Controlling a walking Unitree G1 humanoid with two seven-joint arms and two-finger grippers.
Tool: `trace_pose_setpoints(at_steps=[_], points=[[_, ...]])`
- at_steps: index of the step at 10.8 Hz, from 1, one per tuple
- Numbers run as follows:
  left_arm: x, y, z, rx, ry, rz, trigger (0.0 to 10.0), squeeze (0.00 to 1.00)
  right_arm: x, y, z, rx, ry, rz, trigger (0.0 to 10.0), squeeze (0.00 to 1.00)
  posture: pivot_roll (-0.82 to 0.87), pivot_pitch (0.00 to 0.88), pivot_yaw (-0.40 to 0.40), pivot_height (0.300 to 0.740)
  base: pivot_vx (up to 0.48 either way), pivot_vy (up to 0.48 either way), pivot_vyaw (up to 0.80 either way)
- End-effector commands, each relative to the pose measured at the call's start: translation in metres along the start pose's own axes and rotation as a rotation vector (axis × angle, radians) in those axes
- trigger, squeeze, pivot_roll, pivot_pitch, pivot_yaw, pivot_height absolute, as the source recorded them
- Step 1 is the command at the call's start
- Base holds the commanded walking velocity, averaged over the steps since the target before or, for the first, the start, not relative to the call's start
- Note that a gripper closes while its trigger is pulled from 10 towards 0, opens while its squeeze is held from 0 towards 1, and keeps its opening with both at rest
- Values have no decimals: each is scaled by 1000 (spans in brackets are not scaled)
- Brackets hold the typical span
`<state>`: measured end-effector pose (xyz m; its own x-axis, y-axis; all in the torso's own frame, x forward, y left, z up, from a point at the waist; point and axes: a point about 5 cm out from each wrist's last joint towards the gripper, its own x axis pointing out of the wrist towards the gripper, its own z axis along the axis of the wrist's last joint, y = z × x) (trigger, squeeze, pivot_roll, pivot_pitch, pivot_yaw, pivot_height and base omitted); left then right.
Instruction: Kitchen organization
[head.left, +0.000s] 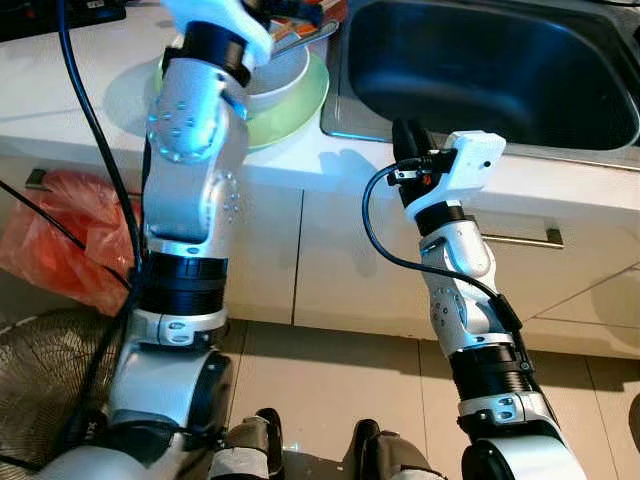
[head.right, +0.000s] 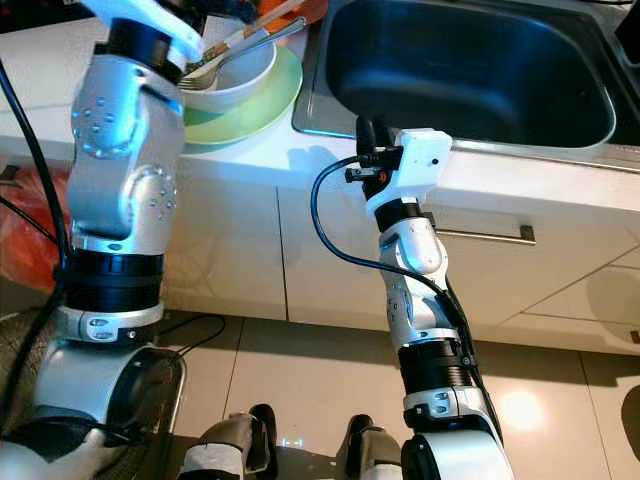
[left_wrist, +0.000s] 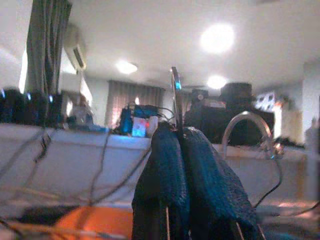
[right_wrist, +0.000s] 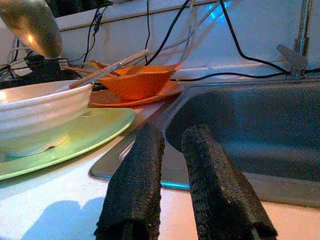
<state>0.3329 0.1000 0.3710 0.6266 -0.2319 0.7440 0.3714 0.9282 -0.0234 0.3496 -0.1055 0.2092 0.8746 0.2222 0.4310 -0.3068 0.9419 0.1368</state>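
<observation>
My right gripper grabs the spoon by its bowl (right_wrist: 34, 27) next, as it hangs free and my left gripper already covers the spoon's thin handle.
A white bowl (head.right: 235, 75) holding a fork and chopsticks (head.right: 250, 35) stands on a light green plate (head.left: 300, 110) on the white counter, left of the sink (head.left: 480, 70). My left arm reaches up over the bowl. Its gripper (left_wrist: 179, 132) is shut on the thin metal handle of a spoon (left_wrist: 175, 90). The spoon's bowl (right_wrist: 30, 25) hangs above the white bowl. My right gripper (head.left: 408, 135) rests at the counter edge by the sink's near left corner. Its fingers (right_wrist: 135, 180) stand slightly apart with nothing between them.
Orange dishes (right_wrist: 137, 82) sit behind the green plate. A faucet (right_wrist: 300, 35) rises at the sink's far side. Cabinet doors with a bar handle (head.left: 520, 238) are below the counter. An orange bag (head.left: 60, 240) and a floor fan (head.left: 40, 390) lie to the left.
</observation>
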Motion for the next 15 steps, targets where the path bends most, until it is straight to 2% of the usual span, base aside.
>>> trace_pose_setpoints(at_steps=[1,4,5,7,10,11,12,14,15], points=[[1,-3,9,-72,-35,-19,10000,0,2,-1,3,3,-17,-2,10000,0,174,207,-38,740,0,0,0],[-11,2,-7,-324,13,20,10000,0,3,-1,4,4,-26,5,10000,0,175,204,-38,740,0,0,0],[-15,3,-6,-418,2,14,10000,0,3,0,4,12,-26,9,10000,0,173,201,-38,740,0,0,0],[-20,4,-9,-518,12,25,10000,0,3,1,4,15,-28,13,10000,0,171,194,-36,740,0,0,0],[-31,11,-24,-755,11,89,10000,0,4,3,3,45,-26,11,10000,0,166,184,-34,740,0,0,0],[-41,16,-36,-873,13,146,10000,0,4,2,4,69,-25,7,10000,0,157,181,-33,740,0,0,0],[-46,19,-42,-916,10,174,10000,0,4,2,4,102,-24,0,10000,0,154,179,-35,740,0,0,0],[-53,15,-53,-1054,-6,182,10000,0,4,2,4,320,-17,-28,10000,0,149,183,-37,740,0,0,0],[-54,14,-55,-1087,-12,188,10000,0,4,1,3,379,-16,-43,10000,0,145,187,-37,740,0,0,0]])
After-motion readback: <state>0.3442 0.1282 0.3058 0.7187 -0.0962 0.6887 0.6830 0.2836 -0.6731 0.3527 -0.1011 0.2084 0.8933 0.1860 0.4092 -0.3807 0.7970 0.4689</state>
